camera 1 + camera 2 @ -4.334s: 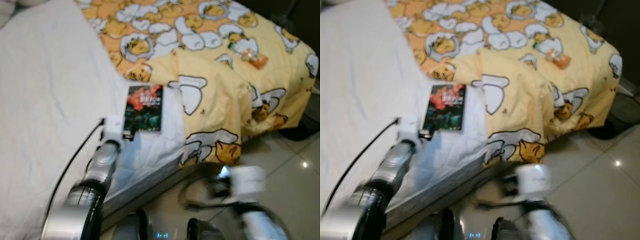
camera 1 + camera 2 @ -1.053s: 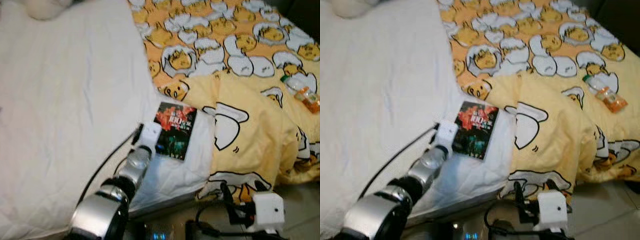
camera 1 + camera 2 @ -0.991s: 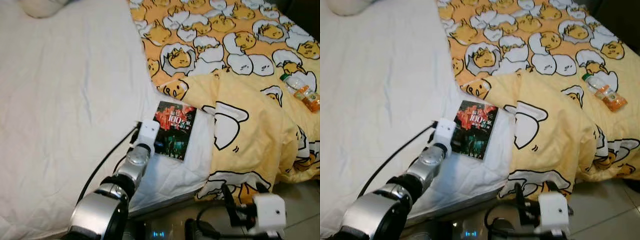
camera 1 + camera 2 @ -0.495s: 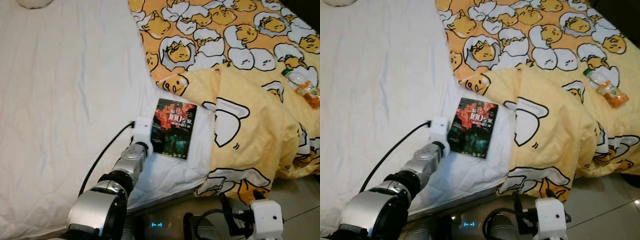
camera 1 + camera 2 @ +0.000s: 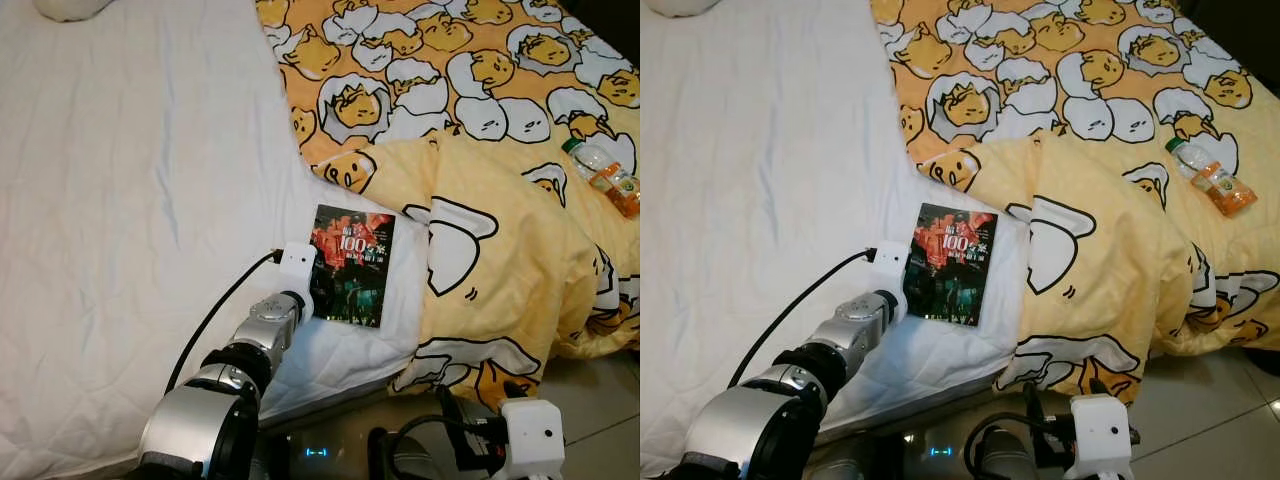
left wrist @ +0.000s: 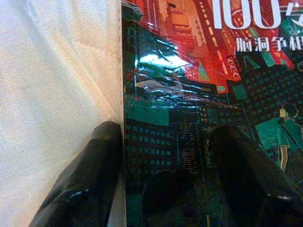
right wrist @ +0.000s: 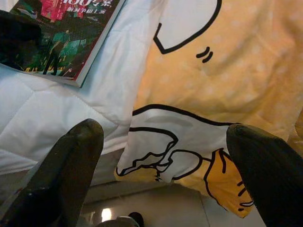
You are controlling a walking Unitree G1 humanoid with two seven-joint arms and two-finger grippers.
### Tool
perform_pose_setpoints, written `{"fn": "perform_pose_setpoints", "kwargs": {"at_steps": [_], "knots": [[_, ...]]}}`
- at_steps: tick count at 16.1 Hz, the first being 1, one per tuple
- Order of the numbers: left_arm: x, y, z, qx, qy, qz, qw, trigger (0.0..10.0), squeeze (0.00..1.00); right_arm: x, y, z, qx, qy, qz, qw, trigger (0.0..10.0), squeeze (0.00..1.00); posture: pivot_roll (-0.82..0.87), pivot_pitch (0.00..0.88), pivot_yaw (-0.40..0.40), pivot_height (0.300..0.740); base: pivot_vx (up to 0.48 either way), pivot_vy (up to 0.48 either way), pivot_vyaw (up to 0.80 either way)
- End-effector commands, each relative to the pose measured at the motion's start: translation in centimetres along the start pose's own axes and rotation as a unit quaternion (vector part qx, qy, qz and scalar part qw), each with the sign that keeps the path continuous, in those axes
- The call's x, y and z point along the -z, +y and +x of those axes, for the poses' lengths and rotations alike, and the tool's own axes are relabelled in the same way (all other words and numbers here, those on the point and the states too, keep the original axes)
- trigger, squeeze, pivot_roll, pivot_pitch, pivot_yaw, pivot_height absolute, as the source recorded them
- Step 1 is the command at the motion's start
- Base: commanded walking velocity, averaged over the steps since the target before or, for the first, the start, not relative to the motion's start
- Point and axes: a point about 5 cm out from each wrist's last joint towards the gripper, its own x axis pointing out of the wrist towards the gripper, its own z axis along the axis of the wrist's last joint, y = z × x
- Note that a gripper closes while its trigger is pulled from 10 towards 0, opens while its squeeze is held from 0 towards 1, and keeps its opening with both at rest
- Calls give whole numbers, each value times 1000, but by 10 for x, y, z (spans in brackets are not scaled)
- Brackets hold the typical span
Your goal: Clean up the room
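My left gripper has fingers that the broad cover reaches well past, so next it needs to grab the thin book by its narrow spine edge.
A dark book with a red and green cover lies flat on the white sheet, close to the bed's near edge. My left gripper is open at the book's lower left corner. One finger rests on the sheet just beside the book's edge, and the other finger lies over the cover. Lower down, in front of the bed, my right gripper is open with nothing between its fingers, facing the hanging yellow blanket. Its white wrist box stands above the floor.
A yellow blanket with an egg cartoon print covers the bed's right half and hangs over the edge. A small plastic bottle with an orange label lies on it at the far right. Pale floor tiles lie at the lower right.
My left gripper has slid right and slightly toward the bed's near edge, onto the book's lower left corner. The view has shifted slightly. The book has turned slightly and shifted a little toward the bed's near edge, and the bottle lies as before.
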Motion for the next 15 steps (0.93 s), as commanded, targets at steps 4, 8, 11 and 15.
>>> {"fn": "perform_pose_setpoints", "kwargs": {"at_steps": [4, 8, 11, 15], "knots": [[47, 0, -7, 7, 104, 56, 993, 0, 0, 2, -7, 9, 8, 5, -4, 1000, 10000, 0, -263, 230, 30, 740, 0, 0, 0], [53, -2, -9, 19, 106, -17, 994, 0, 0, 4, -10, 22, 14, 8, 14, 1000, 10000, 0, -254, 180, 39, 740, 0, 0, 0], [52, -4, -8, 38, 92, -53, 994, 0, 0, 3, -8, 41, 5, 1, 22, 1000, 10000, 0, -219, 85, 41, 740, 0, 0, 0], [32, 4, -7, 63, 32, -4, 997, 0, 0, -12, -8, 90, 19, -42, 55, 997, 10000, 0, -124, 0, 91, 740, 0, 0, 0]]}}
